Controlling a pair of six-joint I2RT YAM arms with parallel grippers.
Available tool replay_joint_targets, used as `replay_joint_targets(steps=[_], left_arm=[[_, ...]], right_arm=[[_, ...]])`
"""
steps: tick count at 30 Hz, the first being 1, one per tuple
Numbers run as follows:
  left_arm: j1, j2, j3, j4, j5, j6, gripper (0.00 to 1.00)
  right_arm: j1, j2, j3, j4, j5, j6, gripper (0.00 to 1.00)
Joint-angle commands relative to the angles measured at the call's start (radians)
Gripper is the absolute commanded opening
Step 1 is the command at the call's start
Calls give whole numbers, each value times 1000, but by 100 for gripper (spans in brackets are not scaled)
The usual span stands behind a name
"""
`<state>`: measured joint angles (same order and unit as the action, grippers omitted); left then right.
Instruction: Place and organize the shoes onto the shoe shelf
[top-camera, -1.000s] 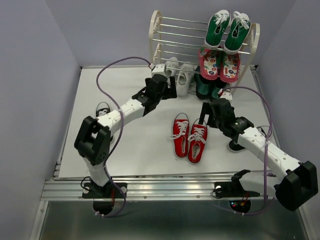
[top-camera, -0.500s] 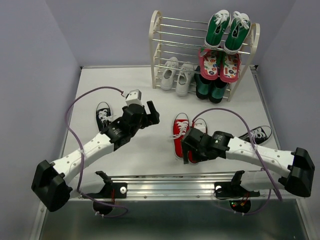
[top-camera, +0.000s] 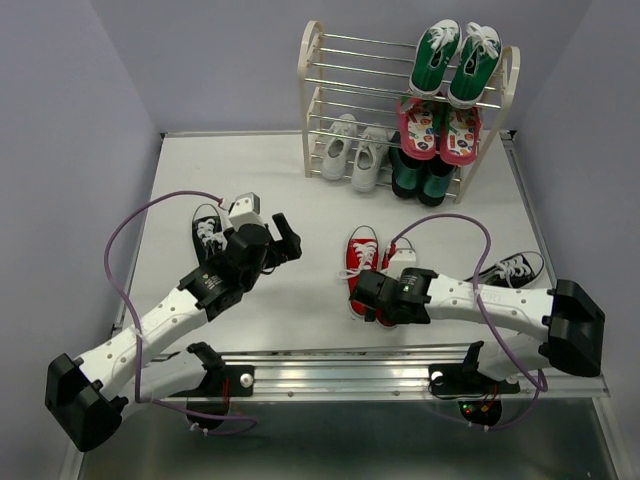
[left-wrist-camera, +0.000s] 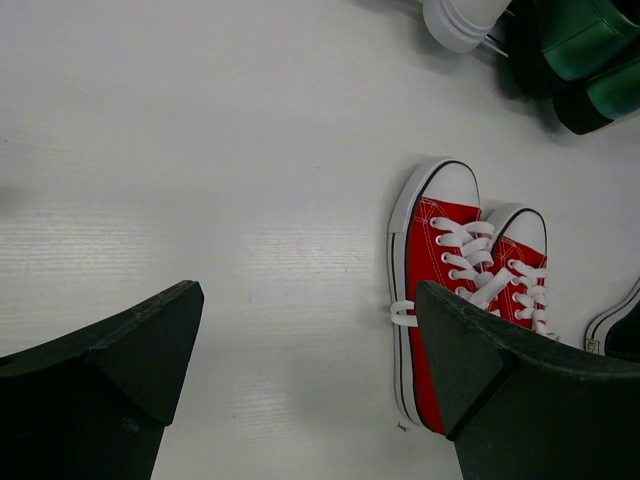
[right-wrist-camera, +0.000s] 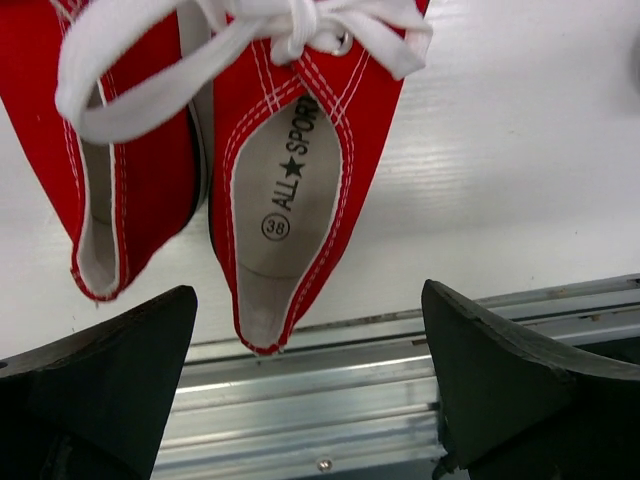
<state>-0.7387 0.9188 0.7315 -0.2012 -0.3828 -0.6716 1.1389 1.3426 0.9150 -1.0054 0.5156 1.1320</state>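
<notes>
The robot's right gripper will next grip the red shoe by its heel, which leaves the shoe's laced front free to rest on the shoe shelf.
The red pair (top-camera: 362, 258) lies side by side mid-table, toes toward the shoe shelf (top-camera: 312, 70). My right gripper (top-camera: 372, 304) is open above their heels; its wrist view shows only the right shoe's heel between the spread fingers (right-wrist-camera: 120, 350). My left gripper (top-camera: 289, 238) is open and empty over bare table, left of the red pair (left-wrist-camera: 455, 270). The white pair (top-camera: 350, 152) sits on the lowest tier, left side. One black shoe (top-camera: 206, 228) lies at the left, partly hidden by the left arm. The other black shoe (top-camera: 515, 268) lies at the right.
A green pair (top-camera: 455, 58) sits on the top tier, a pink patterned pair (top-camera: 438, 128) below it, a dark green pair (top-camera: 420, 178) at the bottom right. An aluminium rail (right-wrist-camera: 320, 390) runs along the near table edge, just behind the red heels.
The left arm has drawn back from the shelf toward the near left. The right arm has swung down and left, bringing its open gripper over the red pair's heels.
</notes>
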Motion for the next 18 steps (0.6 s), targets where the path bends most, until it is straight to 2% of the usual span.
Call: replay_joint_targets(steps=[1, 7, 13, 18], left_arm=[[-4, -11, -6, 6, -34, 0, 99], [-4, -1, 2, 2, -44, 4, 99], [-4, 3, 0, 5, -51, 3, 99], [-4, 6, 0, 13, -50, 7, 99]], right_arm=[[4, 16, 9, 51, 161, 115, 99], [4, 67, -1, 91, 181, 167, 94], [4, 82, -28, 97, 185, 216, 84], [4, 102, -44, 96, 192, 256, 82]])
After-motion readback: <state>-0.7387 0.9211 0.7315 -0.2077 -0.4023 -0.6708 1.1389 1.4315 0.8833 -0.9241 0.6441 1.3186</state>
